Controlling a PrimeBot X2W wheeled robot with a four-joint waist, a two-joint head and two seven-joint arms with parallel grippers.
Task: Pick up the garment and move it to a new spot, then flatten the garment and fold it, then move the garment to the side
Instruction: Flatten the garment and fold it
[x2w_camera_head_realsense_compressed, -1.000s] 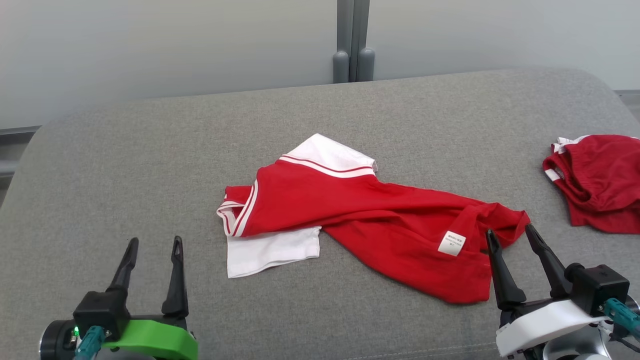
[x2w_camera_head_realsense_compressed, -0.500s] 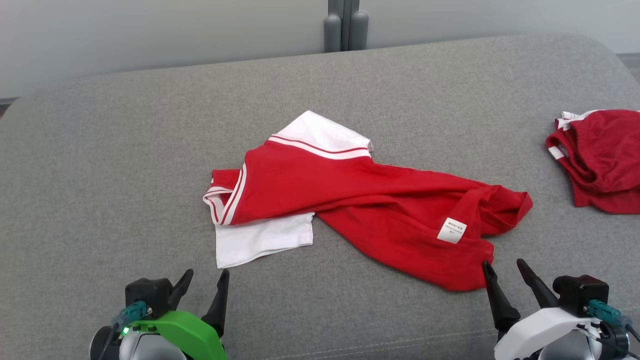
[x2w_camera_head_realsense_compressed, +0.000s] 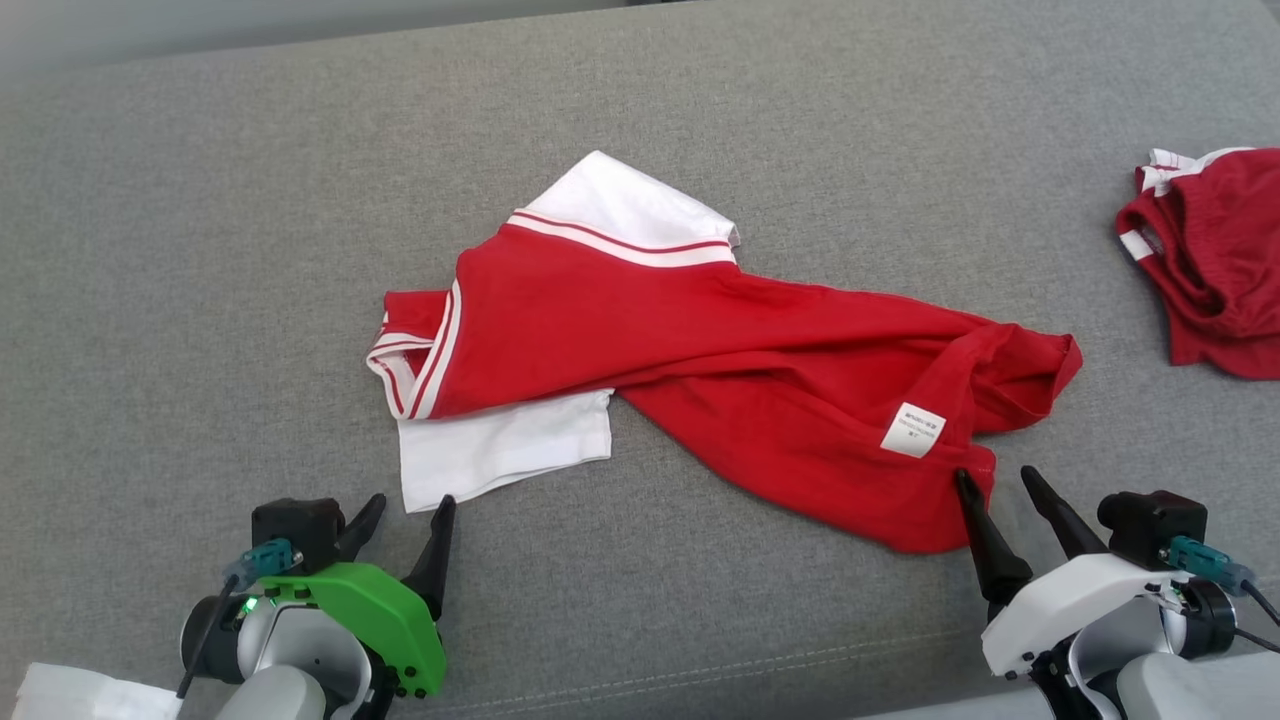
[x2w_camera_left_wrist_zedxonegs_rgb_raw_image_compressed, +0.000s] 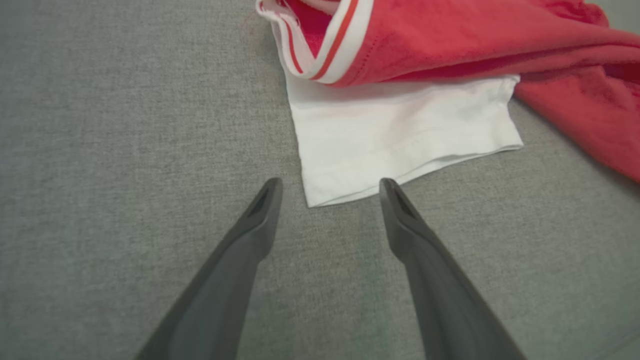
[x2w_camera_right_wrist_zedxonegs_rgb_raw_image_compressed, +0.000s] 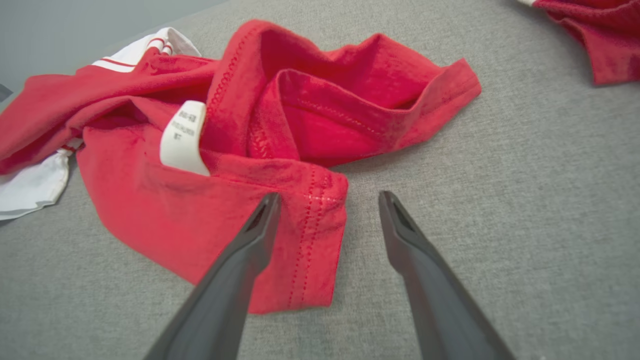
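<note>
The cuff edge of the garment's white sleeve spreads wider than my open fingers, so my left gripper needs to pick up the garment by the narrow sleeve corner (x2w_camera_head_realsense_compressed: 410, 504) (x2w_camera_left_wrist_zedxonegs_rgb_raw_image_compressed: 313, 200) next.
A crumpled red garment (x2w_camera_head_realsense_compressed: 700, 350) with white sleeves and striped trim lies mid-way across the grey cushion (x2w_camera_head_realsense_compressed: 200, 250). Its white sleeve (x2w_camera_left_wrist_zedxonegs_rgb_raw_image_compressed: 400, 130) points toward my left gripper (x2w_camera_head_realsense_compressed: 408, 508), which stands open just short of the sleeve's corner in the left wrist view (x2w_camera_left_wrist_zedxonegs_rgb_raw_image_compressed: 330, 187). My right gripper (x2w_camera_head_realsense_compressed: 995, 480) is open at the garment's red hem corner (x2w_camera_right_wrist_zedxonegs_rgb_raw_image_compressed: 315, 240); the hem lies between its fingers in the right wrist view (x2w_camera_right_wrist_zedxonegs_rgb_raw_image_compressed: 330, 197). A white label (x2w_camera_right_wrist_zedxonegs_rgb_raw_image_compressed: 181, 135) sticks up from the red cloth nearby.
A second red garment (x2w_camera_head_realsense_compressed: 1210, 260) with white trim lies bunched at the cushion's far right. A stitched seam (x2w_camera_head_realsense_compressed: 700, 680) runs along the cushion's near edge. Something white (x2w_camera_head_realsense_compressed: 80, 695) shows at the lower left corner.
The head camera has tilted down, so most of the wall and post have left the picture. Both grippers have come lower and nearer the garment's edges; both stay open.
</note>
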